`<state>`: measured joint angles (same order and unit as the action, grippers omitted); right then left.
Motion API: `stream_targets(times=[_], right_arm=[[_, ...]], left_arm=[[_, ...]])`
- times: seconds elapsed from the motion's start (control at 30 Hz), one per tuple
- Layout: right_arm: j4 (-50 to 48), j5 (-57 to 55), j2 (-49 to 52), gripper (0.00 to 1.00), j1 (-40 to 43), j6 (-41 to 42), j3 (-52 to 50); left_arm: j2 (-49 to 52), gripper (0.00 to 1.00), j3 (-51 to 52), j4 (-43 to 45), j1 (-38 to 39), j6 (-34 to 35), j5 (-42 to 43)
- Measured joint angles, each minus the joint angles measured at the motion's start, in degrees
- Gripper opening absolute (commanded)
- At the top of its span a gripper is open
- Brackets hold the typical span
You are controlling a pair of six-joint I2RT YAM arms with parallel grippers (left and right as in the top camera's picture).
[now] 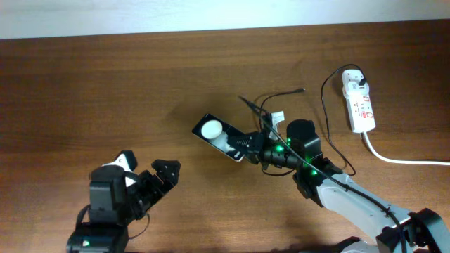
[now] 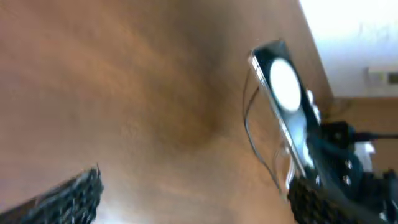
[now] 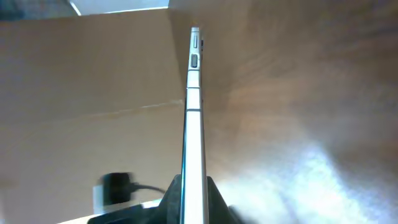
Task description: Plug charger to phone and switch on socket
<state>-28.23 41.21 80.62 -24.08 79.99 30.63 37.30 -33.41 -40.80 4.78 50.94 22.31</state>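
Observation:
I should grab the phone by its long edge beside the white spot with my left gripper next. The phone's other end then stays free for the charger.
The phone (image 1: 214, 133) is a black rectangle with a white round spot, left of the table's centre. My right gripper (image 1: 247, 145) is shut on its right end. In the right wrist view the phone (image 3: 194, 106) shows edge-on between the fingers (image 3: 193, 190). My left gripper (image 1: 151, 176) is open and empty at the front left, apart from the phone. In the left wrist view the phone (image 2: 287, 99) lies beyond its spread fingers (image 2: 193, 205). The charger cable (image 1: 325, 112) loops from the socket (image 1: 358, 104) at the far right, with its tip (image 1: 302, 90) behind my right arm.
The socket's thick white cord (image 1: 404, 160) runs off the right edge. A small black block with a cable (image 3: 115, 186) shows blurred in the right wrist view. A pale wall edge borders the table's far side (image 1: 211, 17).

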Motion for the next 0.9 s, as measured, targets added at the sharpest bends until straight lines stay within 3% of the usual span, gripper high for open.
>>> stream_targets(times=[0.17,0.33,0.47,0.53,0.67,0.9], right_arm=[[0.09,0.72,0.00,0.04,-5.68,13.31,0.00],[0.24,0.70,0.00,0.04,-10.49,24.06,0.00],[-0.20,0.24,0.00,0.04,-12.74,28.39,0.00],[-0.55,0.26,0.00,0.04,-13.05,29.75,0.00],[-8.66,0.57,-0.11,0.04,-13.16,32.76,-0.11],[-8.68,-0.09,-0.11,0.04,-15.23,37.24,-0.11]], left_arm=[[2.73,0.99,3.80,11.96,0.02,19.30,9.53],[2.73,0.74,3.85,14.12,0.02,28.46,11.30],[2.73,0.68,3.85,14.19,2.32,35.56,11.85],[2.73,0.55,3.85,14.32,2.84,37.42,11.82],[2.73,0.49,3.87,14.43,2.84,38.71,11.80],[2.80,0.35,3.87,18.12,2.84,39.56,11.76]])
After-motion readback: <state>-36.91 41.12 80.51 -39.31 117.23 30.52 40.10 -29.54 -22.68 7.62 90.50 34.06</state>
